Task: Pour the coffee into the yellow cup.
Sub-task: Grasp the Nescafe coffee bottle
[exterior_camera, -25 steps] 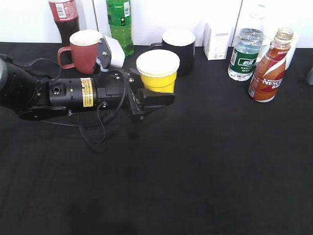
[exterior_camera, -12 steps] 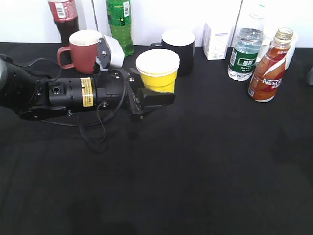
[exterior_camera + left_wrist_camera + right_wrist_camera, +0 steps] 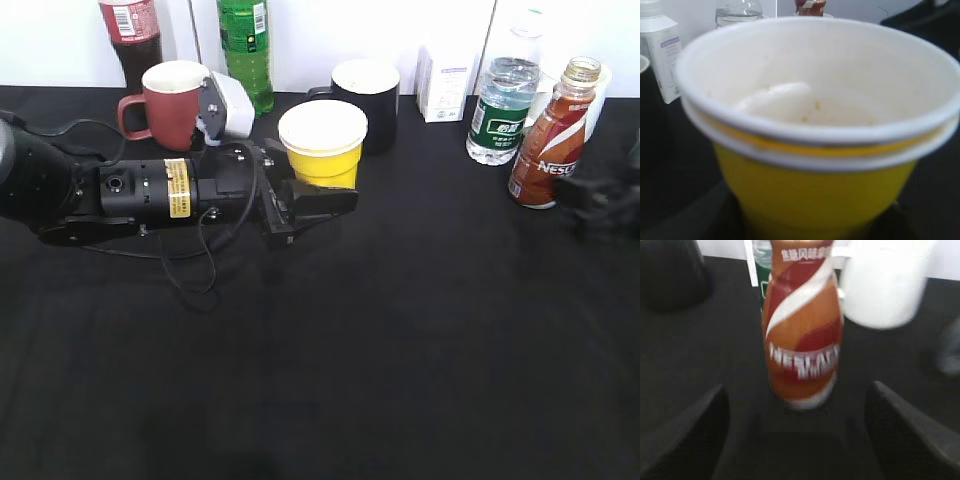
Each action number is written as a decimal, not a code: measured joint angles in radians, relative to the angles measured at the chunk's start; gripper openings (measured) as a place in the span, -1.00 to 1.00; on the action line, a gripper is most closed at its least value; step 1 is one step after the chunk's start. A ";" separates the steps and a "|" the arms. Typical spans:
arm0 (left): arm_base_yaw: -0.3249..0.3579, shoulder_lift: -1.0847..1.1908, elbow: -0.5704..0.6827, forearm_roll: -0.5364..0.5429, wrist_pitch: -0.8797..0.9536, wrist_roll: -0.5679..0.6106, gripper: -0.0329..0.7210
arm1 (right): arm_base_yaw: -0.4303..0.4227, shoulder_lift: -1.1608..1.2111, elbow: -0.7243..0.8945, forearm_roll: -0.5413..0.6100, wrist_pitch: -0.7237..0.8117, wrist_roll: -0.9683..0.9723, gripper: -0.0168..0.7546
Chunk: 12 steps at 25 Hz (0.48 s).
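Note:
My right gripper grabs the coffee bottle by its labelled body (image 3: pixel 547 150) next, to pour the coffee into the yellow cup (image 3: pixel 322 150).
The yellow cup (image 3: pixel 322 150) with a white rim is held above the black table, near the centre; it fills the left wrist view (image 3: pixel 815 190) and its white inside has a few small specks. My left gripper (image 3: pixel 308 205) is raised above the table and is shut on the cup's lower half. The coffee bottle (image 3: pixel 545 150), uncapped, with an orange-red Nescafe label, stands upright at the back right. My right gripper (image 3: pixel 600 200) is open at the right edge, just in front of the bottle. In the right wrist view the bottle (image 3: pixel 802 340) stands ahead of the spread fingers (image 3: pixel 797 440), apart from them.
Along the back stand a dark red mug (image 3: pixel 172 100), a black mug (image 3: pixel 365 95), a green-labelled water bottle (image 3: pixel 497 115), a cola bottle (image 3: pixel 130 35), a green bottle (image 3: pixel 245 45) and a white box (image 3: pixel 445 85). A white container (image 3: pixel 885 285) stands right behind the coffee bottle.
My right gripper has come into the exterior view from the right edge, close to the coffee bottle. The left arm and the yellow cup have stayed in place.

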 joint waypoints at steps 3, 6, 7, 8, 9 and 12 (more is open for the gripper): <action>0.000 0.000 0.000 0.000 -0.011 0.000 0.29 | 0.000 0.133 -0.109 -0.002 -0.031 0.000 0.77; 0.000 0.000 0.000 0.000 -0.015 0.000 0.28 | 0.000 0.211 -0.186 -0.007 -0.065 0.000 0.77; 0.000 0.000 0.000 0.000 -0.015 0.000 0.28 | 0.000 0.236 -0.209 -0.010 -0.067 0.000 0.77; 0.000 0.000 0.000 0.000 -0.015 0.000 0.28 | 0.000 0.263 -0.228 -0.012 -0.072 0.002 0.77; 0.000 0.000 0.000 0.000 -0.015 0.000 0.28 | 0.000 0.287 -0.244 -0.014 -0.082 0.006 0.77; 0.000 0.000 0.000 0.000 -0.019 0.000 0.28 | 0.000 0.357 -0.284 -0.015 -0.148 0.025 0.76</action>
